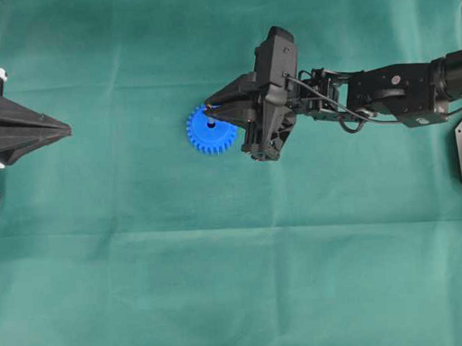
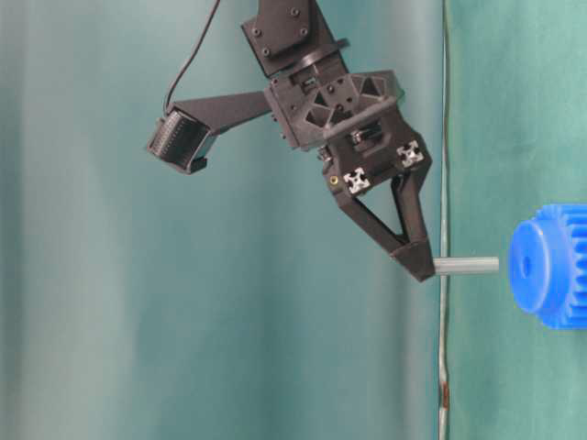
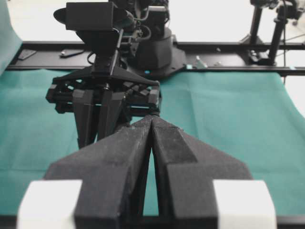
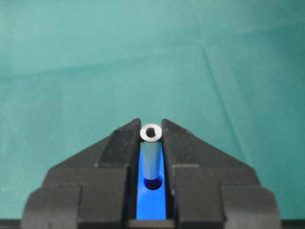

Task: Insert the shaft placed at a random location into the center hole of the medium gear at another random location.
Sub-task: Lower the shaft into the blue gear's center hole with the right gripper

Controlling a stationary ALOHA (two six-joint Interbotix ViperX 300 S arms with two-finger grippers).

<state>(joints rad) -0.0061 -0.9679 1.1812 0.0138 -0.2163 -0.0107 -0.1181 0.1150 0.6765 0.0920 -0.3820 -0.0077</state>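
Note:
I should lower the shaft with my right gripper before releasing it, because the shaft's lower end hangs above the gear's center hole (image 1: 211, 126) (image 4: 153, 184).
The medium gear (image 1: 206, 134) is bright blue and lies flat on the green cloth. My right gripper (image 1: 210, 107) hangs over it, shut on the shaft (image 4: 151, 151), a small silvery pin held upright by its top end. In the right wrist view the pin's lower end lines up with the center hole (image 4: 154, 182) in the blue gear (image 4: 152, 205). The table-level view shows the shaft (image 2: 466, 266) pointing at the gear (image 2: 550, 266), with a small gap between them. My left gripper (image 1: 66, 131) rests shut and empty at the far left.
Green cloth (image 1: 237, 281) covers the whole table. The right arm (image 3: 102, 95) shows beyond my left gripper (image 3: 151, 119). A black frame rail (image 3: 228, 69) and stands run along the table's far edge.

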